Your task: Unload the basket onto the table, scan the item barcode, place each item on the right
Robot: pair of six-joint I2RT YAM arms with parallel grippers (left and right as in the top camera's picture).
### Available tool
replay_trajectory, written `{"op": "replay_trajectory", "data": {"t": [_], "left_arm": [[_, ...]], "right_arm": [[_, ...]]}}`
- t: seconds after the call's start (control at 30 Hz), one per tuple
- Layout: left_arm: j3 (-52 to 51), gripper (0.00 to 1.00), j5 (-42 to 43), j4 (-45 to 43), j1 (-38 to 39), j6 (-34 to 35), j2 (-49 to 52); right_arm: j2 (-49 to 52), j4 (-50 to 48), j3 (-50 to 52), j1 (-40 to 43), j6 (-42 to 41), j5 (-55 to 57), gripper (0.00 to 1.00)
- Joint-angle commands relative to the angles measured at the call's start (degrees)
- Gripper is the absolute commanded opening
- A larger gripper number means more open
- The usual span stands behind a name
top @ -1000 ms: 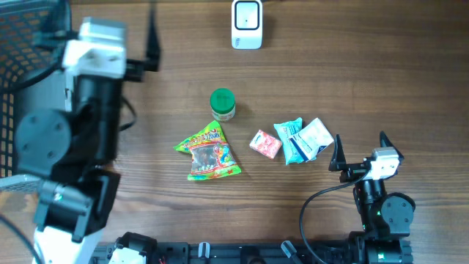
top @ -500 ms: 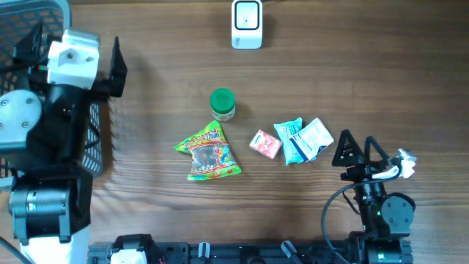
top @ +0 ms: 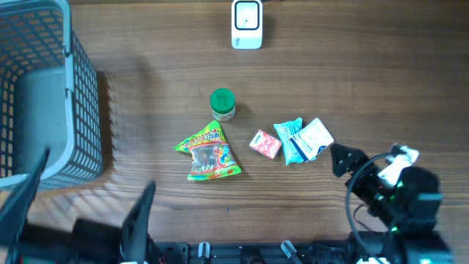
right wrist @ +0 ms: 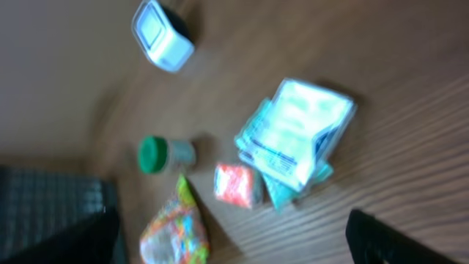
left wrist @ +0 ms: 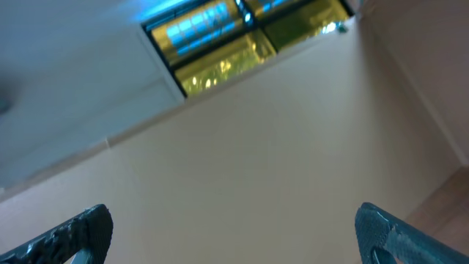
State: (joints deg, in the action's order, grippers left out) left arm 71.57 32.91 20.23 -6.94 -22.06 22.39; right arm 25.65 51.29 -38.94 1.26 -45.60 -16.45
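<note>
I need to grab the pink packet by one edge with my right gripper next, so its printed wrapper stays uncovered and its barcode can be scanned.
The white barcode scanner (top: 247, 23) stands at the table's far edge. Loose items lie mid-table: a green-lidded jar (top: 222, 103), a colourful candy bag (top: 207, 152), a pink packet (top: 265, 144) and teal-and-white packets (top: 304, 139). My left gripper (top: 80, 209) is open at the near left edge, far from the items; its wrist view shows wall and a yellow-lit window. My right gripper (right wrist: 231, 246) is open and empty, hovering near and right of the packets (right wrist: 297, 136); one dark finger (top: 343, 158) points toward them.
A grey mesh basket (top: 44, 95) fills the left side of the table. The right wrist view also shows the scanner (right wrist: 161, 33), jar (right wrist: 165, 154), pink packet (right wrist: 238, 183) and candy bag (right wrist: 176, 231), blurred.
My left arm has swung from over the basket down to the near left edge, uncovering the basket. My right arm has shifted right and tilted. Both grippers stayed open.
</note>
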Motion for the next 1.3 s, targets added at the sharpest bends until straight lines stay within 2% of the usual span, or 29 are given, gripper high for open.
{"op": "replay_trajectory", "data": {"t": [0.0,0.07,0.13,0.17,0.23,0.27,0.3,0.37,0.43,0.5,0.7,0.77,0.83,0.9,1.0,1.07,1.13,1.23,1.27], "left_arm": [[0.0,1.00,1.4,-0.7,-0.5,1.8,-2.3],[0.0,1.00,1.3,-2.7,-0.5,2.8,-1.9],[0.1,1.00,-1.3,-5.4,-0.5,11.1,-1.7],[0.2,1.00,-2.1,-5.7,-0.5,15.4,-1.8],[0.2,1.00,-2.1,-5.6,-0.5,16.8,-1.8],[0.2,1.00,-2.1,-5.3,-0.5,16.8,-1.8],[-0.2,1.00,-2.1,-5.2,-0.5,16.7,-1.8],[-0.7,1.00,-3.3,-5.3,-0.5,16.3,-1.8],[-0.7,1.00,-7.2,-5.2,-0.5,16.3,-1.8],[-0.7,1.00,-9.7,-5.2,-0.5,16.3,-1.8],[-1.8,1.00,-9.6,-5.8,-0.5,16.4,-1.8],[-2.9,1.00,-9.6,-6.8,-0.5,16.4,-1.8],[-3.8,1.00,-9.6,-8.0,-0.5,16.4,-1.8],[-3.9,1.00,-9.6,-8.6,-0.5,16.4,-1.8],[-3.9,1.00,-9.6,-8.7,-0.5,16.4,-1.8],[-3.9,1.00,-9.6,-8.7,-0.5,16.4,-1.8],[-3.9,1.00,-9.6,-8.7,-0.5,16.4,-1.8],[-3.9,1.00,-9.6,-8.7,-0.5,16.4,-1.8],[-3.9,1.00,-9.6,-8.7,-0.5,16.4,-1.8]], "right_arm": [[14.5,9.9,-17.9,0.2,7.5,2.8,1.00],[25.7,19.3,-29.3,0.2,10.7,0.7,0.99],[36.1,27.4,-37.2,0.2,11.1,0.0,1.00],[40.0,27.9,-38.2,0.2,11.1,-0.8,1.00],[47.1,24.6,-38.2,0.2,14.0,-0.9,1.00],[50.0,23.5,-38.2,0.2,18.8,-3.6,1.00],[53.4,22.6,-38.2,-0.6,28.2,-11.3,1.00],[58.2,21.6,-38.2,-4.3,39.0,-17.4,1.00],[63.1,17.7,-38.2,-10.0,43.2,-15.2,1.00],[67.8,11.3,-38.2,-14.6,44.1,-12.2,0.99],[80.6,-4.7,-38.2,-23.7,50.4,-10.3,0.98],[83.3,-7.3,-38.2,-24.7,52.4,-10.1,0.88],[85.8,-7.7,-38.2,-24.8,54.7,-8.6,0.72],[87.4,-5.7,-38.2,-24.8,55.8,-4.8,0.70],[87.8,-1.0,-38.2,-24.8,60.6,-4.5,0.66],[88.0,-0.9,-38.2,-24.8,60.7,-4.5,0.66],[88.8,-1.5,-36.9,-24.8,62.0,-4.5,0.57],[91.2,-1.8,-36.2,-24.8,62.0,-6.7,0.55],[91.8,-1.9,-36.2,-24.8,61.9,-6.7,0.50]]}}
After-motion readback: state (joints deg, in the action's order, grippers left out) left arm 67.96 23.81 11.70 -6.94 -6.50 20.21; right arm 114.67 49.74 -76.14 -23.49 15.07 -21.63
